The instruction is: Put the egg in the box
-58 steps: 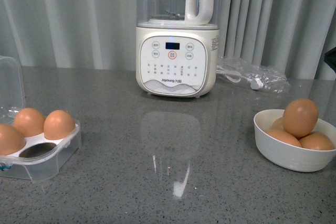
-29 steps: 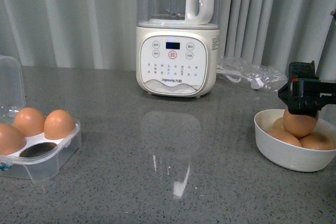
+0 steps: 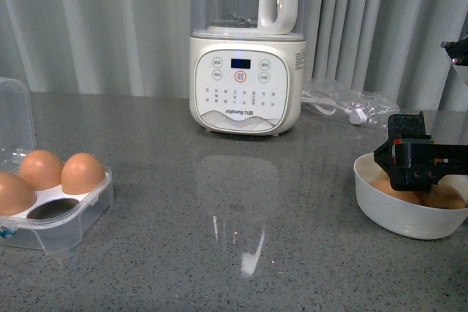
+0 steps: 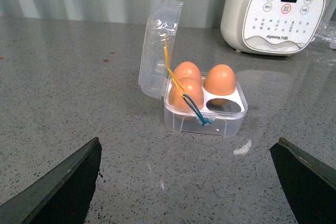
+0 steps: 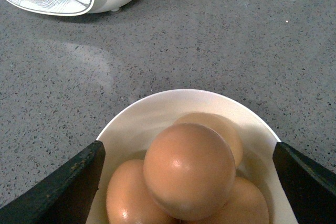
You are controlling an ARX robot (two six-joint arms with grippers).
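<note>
I will fill the box's bare cup next, so I will grab the top egg (image 5: 189, 170) by its rounded sides with my right gripper.
The top egg (image 5: 189, 170) lies on a pile of brown eggs in a round white bowl (image 3: 409, 217) at the right. My right gripper (image 3: 417, 164) hangs open just over that pile, one finger on either side of the top egg, not touching it. At the left stands the box (image 3: 62, 221), a clear plastic case with its lid up, three eggs (image 4: 220, 80) in it and one cup bare. My left gripper (image 4: 191, 182) is open over the counter, short of the box (image 4: 205, 114), and is out of sight in the front view.
A cream blender (image 3: 245, 82) stands at the back centre of the grey counter. A clear plastic bag with a white plug (image 3: 351, 107) lies behind the bowl. Grey curtains close off the back.
The right gripper came in from the right and sank over the bowl until it covers the top egg in the front view. The box and its eggs stayed put.
</note>
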